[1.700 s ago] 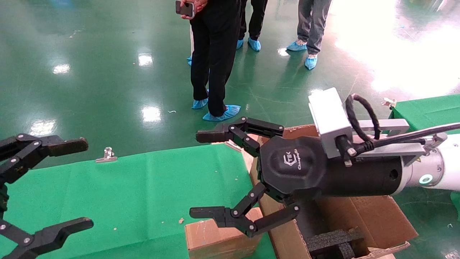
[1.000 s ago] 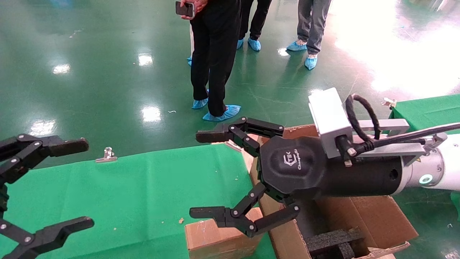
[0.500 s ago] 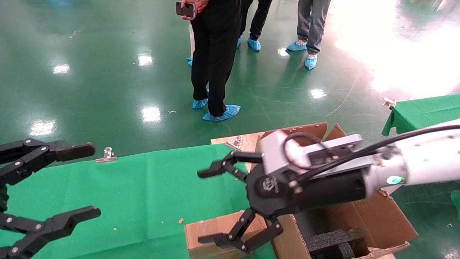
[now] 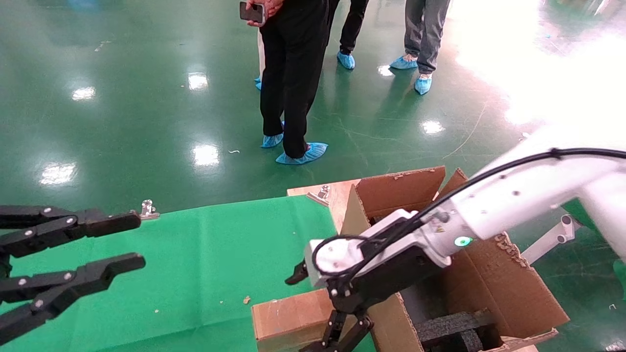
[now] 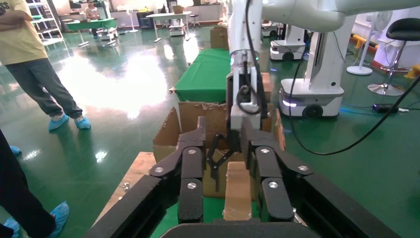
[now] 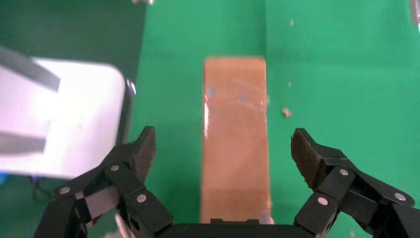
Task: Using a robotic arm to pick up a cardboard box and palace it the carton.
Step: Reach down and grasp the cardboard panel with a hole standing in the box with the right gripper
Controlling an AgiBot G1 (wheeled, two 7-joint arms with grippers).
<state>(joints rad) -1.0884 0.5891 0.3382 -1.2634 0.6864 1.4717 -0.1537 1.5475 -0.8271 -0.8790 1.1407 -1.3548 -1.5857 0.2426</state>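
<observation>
I need to lower my right gripper before it closes on the cardboard box. My fingers are above the box's long sides in the right wrist view.
The small brown cardboard box lies on the green cloth at the near edge, right beside the big carton. The carton's flaps are ragged and black foam sits inside. My right gripper, on the white arm with the teal ring, points down over the box, open. In the right wrist view the box lies between the spread fingertips of the right gripper, untouched. My left gripper hovers partly closed and empty at the far left. The left wrist view shows this gripper and the box beyond it.
Green cloth covers the table, held by a metal clip at its far edge. The bare wooden tabletop shows under the carton, at its far left corner. People in blue shoe covers stand on the green floor beyond. A second green table stands farther off.
My right arm has swung from level to pointing down and dropped over the small box, fingers still spread. My left gripper's fingers have drawn closer together and shifted a little to the right.
</observation>
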